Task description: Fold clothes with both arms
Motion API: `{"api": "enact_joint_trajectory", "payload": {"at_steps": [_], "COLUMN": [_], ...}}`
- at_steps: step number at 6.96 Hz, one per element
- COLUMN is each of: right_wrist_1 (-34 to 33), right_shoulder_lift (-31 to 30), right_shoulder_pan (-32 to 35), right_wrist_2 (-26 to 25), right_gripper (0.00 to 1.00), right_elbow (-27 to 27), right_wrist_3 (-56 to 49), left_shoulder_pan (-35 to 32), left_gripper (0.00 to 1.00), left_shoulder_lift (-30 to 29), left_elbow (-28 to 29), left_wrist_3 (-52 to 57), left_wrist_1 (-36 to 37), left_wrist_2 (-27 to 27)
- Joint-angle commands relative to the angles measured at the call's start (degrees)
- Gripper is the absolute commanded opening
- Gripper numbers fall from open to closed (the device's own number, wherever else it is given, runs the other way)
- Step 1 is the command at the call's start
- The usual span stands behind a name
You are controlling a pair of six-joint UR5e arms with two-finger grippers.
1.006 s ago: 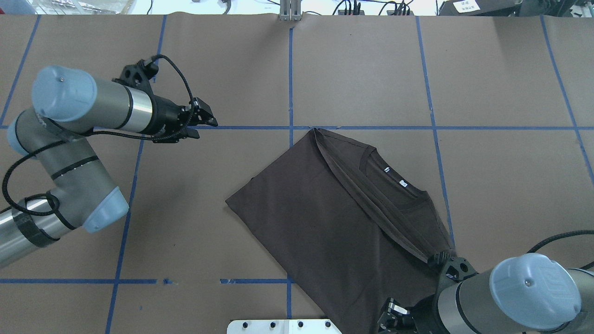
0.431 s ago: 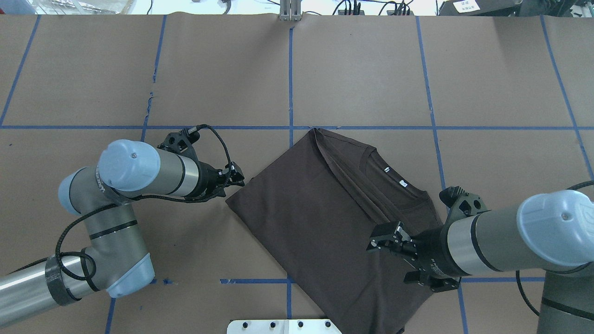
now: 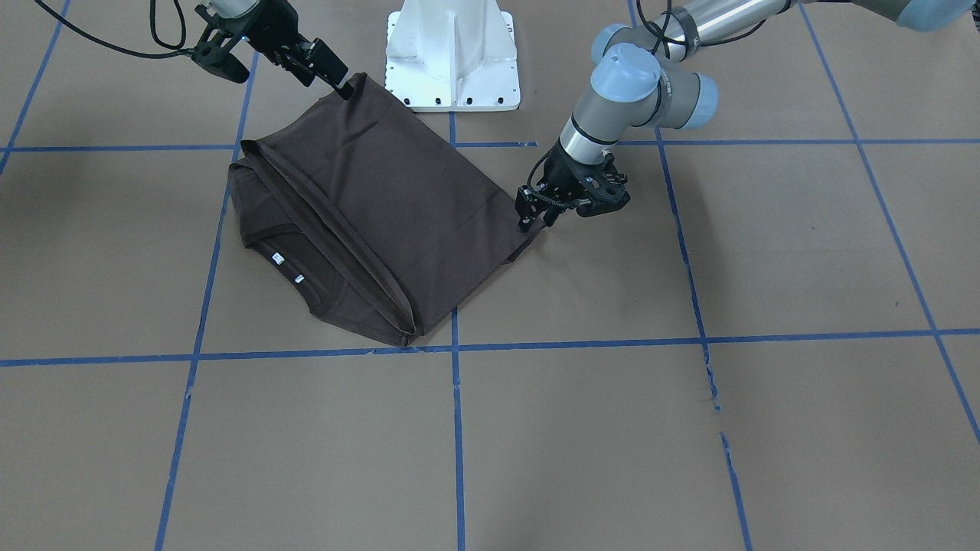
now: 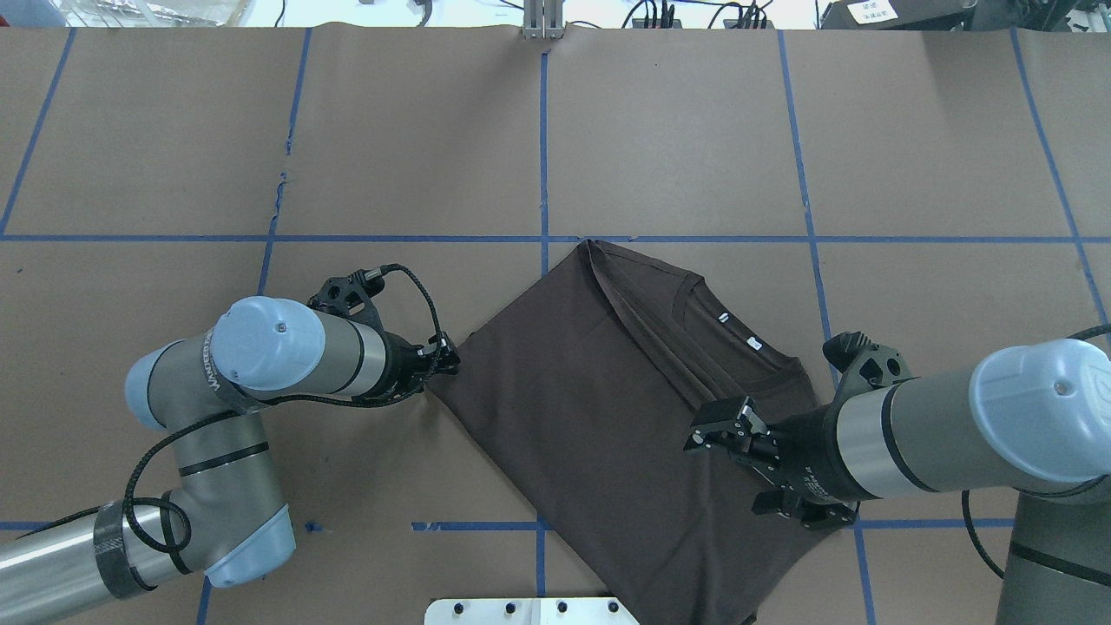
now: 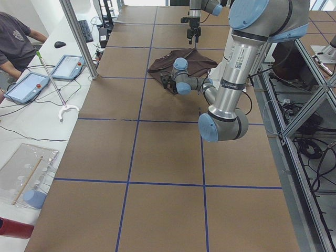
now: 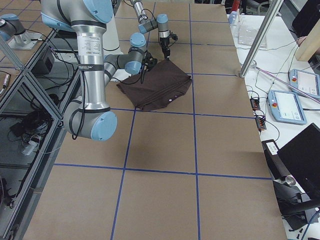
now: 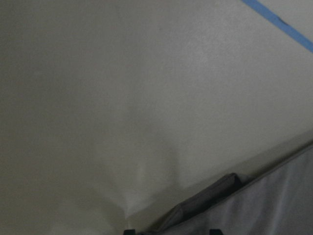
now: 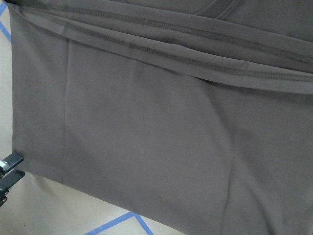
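I should next use my left gripper to grab the folded T-shirt by its corner opposite the collar, to straighten the T-shirt on the tabletop.
The dark brown T-shirt lies folded lengthwise and flat, set diagonally on the table, with its collar and white labels facing up. It also shows in the front view. My left gripper is low at the shirt's left corner, open, with that corner between its fingertips. In the front view it sits at the shirt's right-hand corner. My right gripper is open and empty and hovers above the shirt's right half. Its wrist view shows mostly cloth.
The white pedestal base stands just behind the shirt's near corner. Blue tape lines grid the brown paper table top. An operator and tablets sit beyond the far table edge.
My left arm has swung from the far left in to the shirt's left corner. My right arm has moved from the near table edge up over the shirt. The shirt has not moved.
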Motion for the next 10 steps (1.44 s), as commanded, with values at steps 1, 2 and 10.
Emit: {"api": "enact_joint_trajectory", "payload": {"at_steps": [1,2,10], "right_wrist_1": [0.00,0.00,0.26], "right_shoulder_lift": [0.13,0.22,6.63], "right_shoulder_pan": [0.04,0.04,0.13], "right_wrist_2": [0.00,0.00,-0.35], "right_gripper": [1.00,1.00,1.00], "right_elbow": [-0.35,-0.44,-4.74], "right_wrist_3": [-0.01,-0.01,0.08], "left_shoulder_pan": [0.26,0.35,-15.88], "left_gripper": [0.54,0.31,0.00], "left_shoulder_lift": [-0.04,-0.04,-20.47], "left_elbow": [-0.07,-0.07,26.88], "left_wrist_3": [0.00,-0.09,12.83], "left_wrist_1": [1.17,1.44,-4.45], "left_wrist_2": [0.14,0.14,1.55]}}
